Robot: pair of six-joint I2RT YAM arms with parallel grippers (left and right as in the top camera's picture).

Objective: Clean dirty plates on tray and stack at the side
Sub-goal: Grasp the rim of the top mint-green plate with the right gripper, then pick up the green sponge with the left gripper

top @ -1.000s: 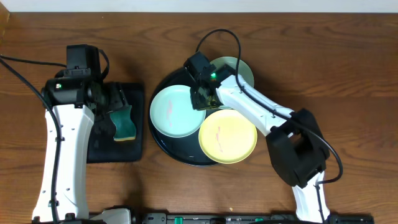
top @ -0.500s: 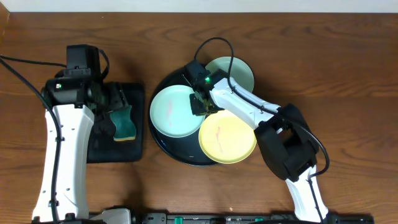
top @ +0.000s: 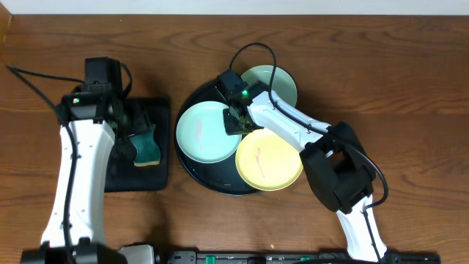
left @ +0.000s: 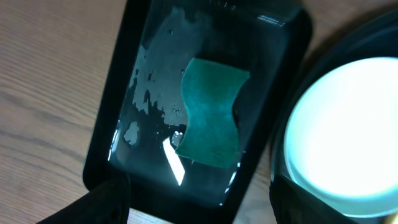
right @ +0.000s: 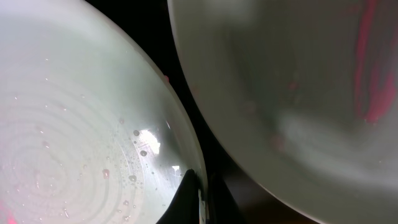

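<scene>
I will grab the green sponge across its narrow middle (top: 145, 145) (left: 212, 115) by its long sides with my left gripper next. Its broad end then stays free to clean the plates.
Three plates lie on the round black tray (top: 192, 165): a pale mint plate (top: 201, 132) at the left, a second mint plate (top: 277, 79) at the back, and a yellow plate (top: 269, 159) at the front right. My right gripper (top: 236, 121) is shut on the right rim of the left mint plate. In the right wrist view its fingers (right: 200, 199) pinch that wet rim (right: 93, 124), with another plate (right: 298, 93) beside it. My left gripper (top: 135, 121) is open and empty above the green sponge (top: 146, 147). In the left wrist view its fingers (left: 199, 211) straddle the sponge (left: 211, 112).
The sponge lies in a small rectangular black tray (top: 117, 180), wet inside, left of the round tray; it also shows in the left wrist view (left: 106, 155). Brown wooden table (top: 410, 88) surrounds both. The right arm's cable (top: 253, 48) loops over the back of the round tray.
My right gripper has moved down a little onto the left mint plate's rim. My left arm has shifted slightly right over the sponge tray.
</scene>
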